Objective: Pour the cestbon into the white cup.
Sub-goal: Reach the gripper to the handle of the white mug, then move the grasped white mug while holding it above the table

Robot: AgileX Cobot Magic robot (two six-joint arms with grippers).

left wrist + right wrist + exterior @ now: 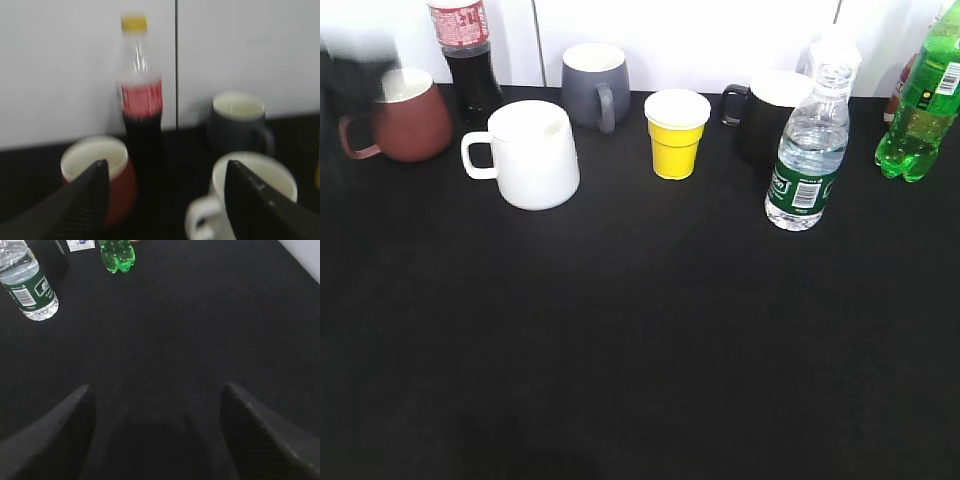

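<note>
The white cup's round body (536,160) is broad for the robot's fingers, so the left gripper needs to pick up the white cup by its slim loop handle (477,157) next.
The cestbon (810,150), a clear water bottle with a dark green label, stands upright at the right of the black table, cap on. It also shows in the right wrist view (25,287) at the top left. The white cup (532,155) stands upright at the left, handle to the left, and appears empty. It shows in the left wrist view (272,172) behind the right finger. My left gripper (166,162) is open and empty, a dark blur at the far left (360,70). My right gripper (156,386) is open and empty above bare table, out of the exterior view.
A red-brown mug (410,115) and a cola bottle (470,60) stand at the back left. A grey mug (595,85), a yellow cup (676,135) and a black mug (765,115) line the back. A green soda bottle (925,100) stands at the far right.
</note>
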